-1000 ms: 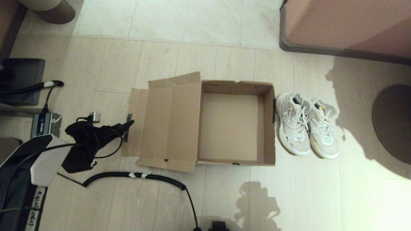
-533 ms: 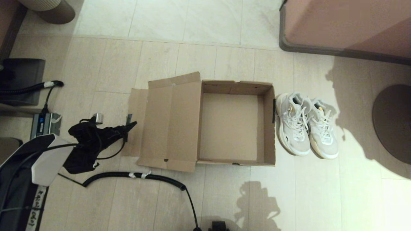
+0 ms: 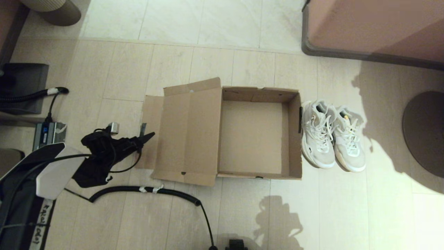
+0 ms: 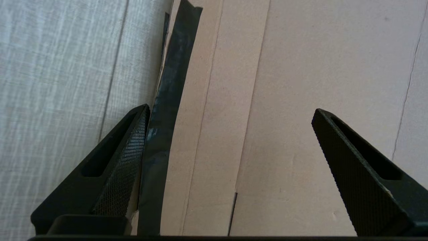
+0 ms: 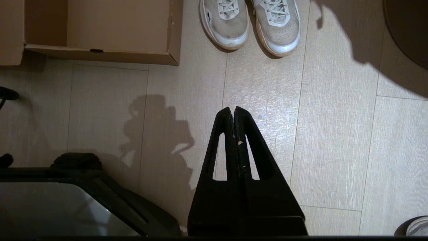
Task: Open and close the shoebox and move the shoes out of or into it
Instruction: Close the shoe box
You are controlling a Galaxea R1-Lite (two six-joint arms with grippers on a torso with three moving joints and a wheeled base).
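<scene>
My left gripper grabs the hinged lid by its dark tape edge (image 3: 143, 127) next, to close the empty shoebox.
The brown shoebox (image 3: 293, 139) stands open and empty on the floor, its hinged lid (image 3: 189, 135) laid flat to the left. Both white sneakers (image 3: 331, 137) sit side by side against the box's right wall. My left gripper (image 3: 147, 133) is open at the lid's outer left edge. In the left wrist view the left gripper (image 4: 231, 109) straddles that edge: one finger lies beside the dark tape strip (image 4: 174, 67), the other over the cardboard lid (image 4: 301, 83). My right gripper (image 5: 233, 108) is shut and empty, held above bare floor in front of the box (image 5: 100, 55) and sneakers (image 5: 250, 23).
A black coiled cable (image 3: 149, 190) runs along the floor in front of the lid. A small power unit (image 3: 48, 133) and a dark box (image 3: 22, 86) sit at the far left. Pink furniture (image 3: 374, 31) fills the back right, a round dark base (image 3: 425, 132) the right edge.
My left gripper has moved to the right against the lid's edge. The whole shoebox has slid slightly right, closing the gap to the sneakers.
</scene>
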